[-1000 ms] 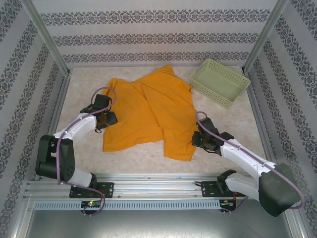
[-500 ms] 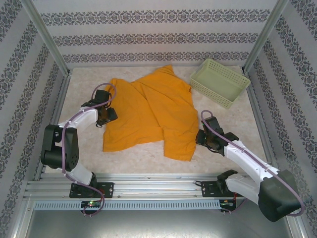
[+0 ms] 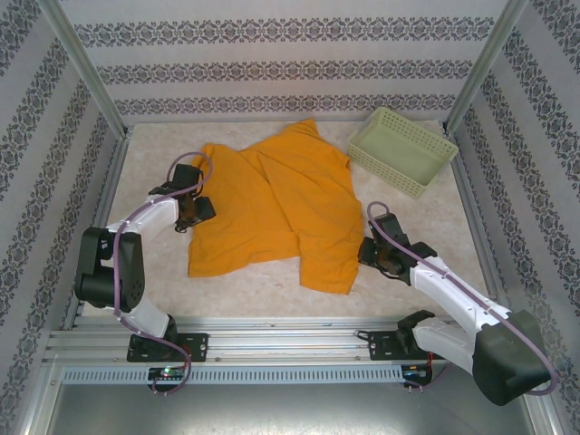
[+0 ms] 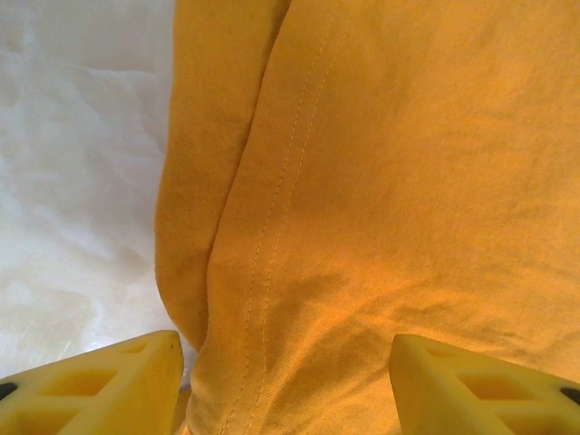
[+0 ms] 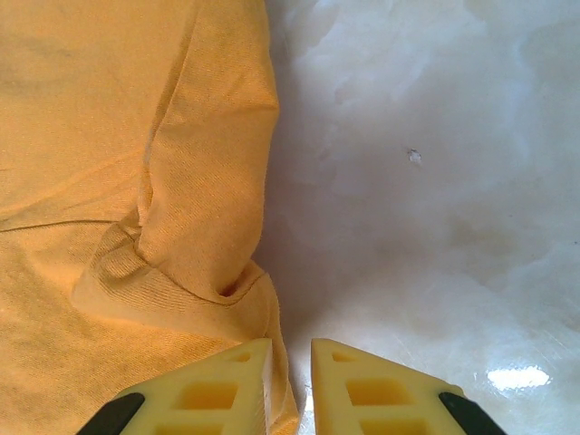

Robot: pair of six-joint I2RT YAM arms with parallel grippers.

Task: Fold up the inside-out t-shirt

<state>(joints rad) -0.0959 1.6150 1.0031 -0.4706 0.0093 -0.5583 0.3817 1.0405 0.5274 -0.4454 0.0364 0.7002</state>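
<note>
The t-shirt needs to be stretched between both grippers for folding, so my left gripper will next grab the inside-out t-shirt's stitched edge [image 4: 240, 385] opposite my right gripper.
The inside-out t-shirt [image 3: 281, 199] is orange-yellow and lies spread and rumpled on the table's middle, with no print showing. My left gripper [image 3: 201, 210] sits at the shirt's left edge. In the left wrist view its jaws [image 4: 285, 381] stand wide open over a stitched seam of the shirt [image 4: 381, 181], with fabric under and between them. My right gripper [image 3: 367, 252] is at the shirt's lower right edge. In the right wrist view its jaws [image 5: 292, 362] are nearly together, with the hem of the shirt [image 5: 109, 181] running into the narrow gap.
A pale green lattice basket [image 3: 403, 149] stands at the back right, apart from the shirt. Bare marbled tabletop [image 3: 263, 294] lies in front of the shirt and to the right of it [image 5: 435, 181]. Patterned walls and metal posts enclose the table.
The left gripper has moved slightly away from the bases, still at the shirt's left edge. The right gripper has shifted slightly right. The shirt's outline looks the same.
</note>
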